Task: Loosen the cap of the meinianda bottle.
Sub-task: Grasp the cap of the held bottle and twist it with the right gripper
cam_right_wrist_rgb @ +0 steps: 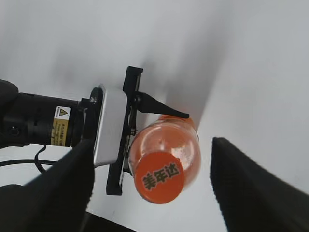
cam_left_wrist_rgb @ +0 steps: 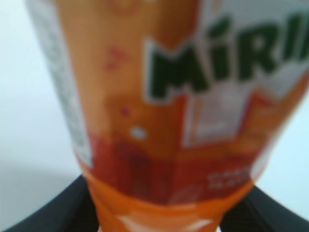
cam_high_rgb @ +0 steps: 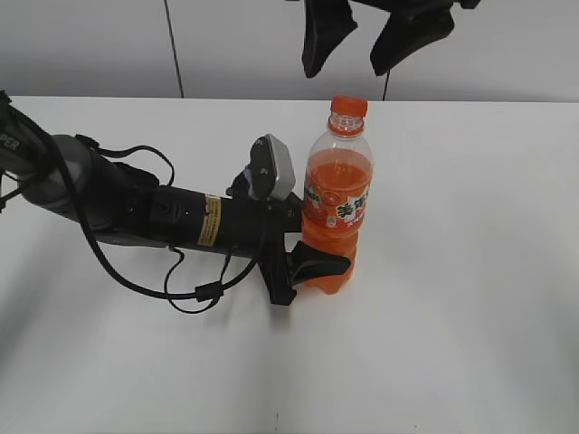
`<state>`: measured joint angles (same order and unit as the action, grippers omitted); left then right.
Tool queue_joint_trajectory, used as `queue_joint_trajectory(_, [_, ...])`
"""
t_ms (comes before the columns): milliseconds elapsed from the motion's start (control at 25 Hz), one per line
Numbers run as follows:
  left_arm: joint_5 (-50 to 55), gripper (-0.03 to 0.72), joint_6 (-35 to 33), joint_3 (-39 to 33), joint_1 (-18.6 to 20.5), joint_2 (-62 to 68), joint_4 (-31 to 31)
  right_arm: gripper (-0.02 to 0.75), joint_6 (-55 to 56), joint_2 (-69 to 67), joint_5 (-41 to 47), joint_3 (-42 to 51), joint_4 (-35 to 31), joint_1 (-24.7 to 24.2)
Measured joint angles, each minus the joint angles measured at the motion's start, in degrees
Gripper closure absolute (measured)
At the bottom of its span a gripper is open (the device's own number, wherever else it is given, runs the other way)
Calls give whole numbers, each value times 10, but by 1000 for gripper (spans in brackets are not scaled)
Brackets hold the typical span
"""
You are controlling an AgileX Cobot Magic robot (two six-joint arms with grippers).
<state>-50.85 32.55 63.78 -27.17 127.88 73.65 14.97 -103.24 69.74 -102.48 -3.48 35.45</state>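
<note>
The orange cap has to be lifted off to open the bottle [cam_high_rgb: 336,212], so my right gripper will grab it by its round side [cam_high_rgb: 347,117] next.
The meinianda bottle [cam_high_rgb: 336,212] stands upright on the white table, full of orange drink, with its label facing the camera. Its orange cap [cam_high_rgb: 348,108] is on the neck. My left gripper [cam_high_rgb: 312,262] is shut on the bottle's lower body; the label fills the left wrist view [cam_left_wrist_rgb: 183,111]. My right gripper [cam_high_rgb: 353,41] hangs open above the cap, apart from it. In the right wrist view the cap [cam_right_wrist_rgb: 160,181] with dark characters sits between the two open black fingers [cam_right_wrist_rgb: 154,193].
The left arm [cam_high_rgb: 136,212] lies low across the table's left half with a looping black cable [cam_high_rgb: 194,294]. The white table [cam_high_rgb: 470,298] stretches to the right and front. A pale wall runs behind.
</note>
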Motion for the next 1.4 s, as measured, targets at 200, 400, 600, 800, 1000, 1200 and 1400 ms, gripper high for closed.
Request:
queue_joint_trajectory(200, [0, 280, 0, 0, 0, 0, 0, 187, 0, 0, 0, 4, 1, 0])
queue_joint_trajectory(400, [0, 280, 0, 0, 0, 0, 0, 213, 0, 0, 0, 28, 1, 0])
queue_joint_trajectory(600, [0, 280, 0, 0, 0, 0, 0, 215, 1, 0, 0, 41, -9, 0])
queue_joint_trajectory(800, [0, 280, 0, 0, 0, 0, 0, 216, 1, 0, 0, 41, -21, 0])
queue_joint_trajectory(1000, [0, 280, 0, 0, 0, 0, 0, 217, 0, 0, 0, 41, -21, 0])
queue_joint_trajectory(1200, [0, 280, 0, 0, 0, 0, 0, 223, 1, 0, 0, 41, -21, 0])
queue_joint_trajectory(1400, [0, 280, 0, 0, 0, 0, 0, 224, 2, 0, 0, 41, -21, 0])
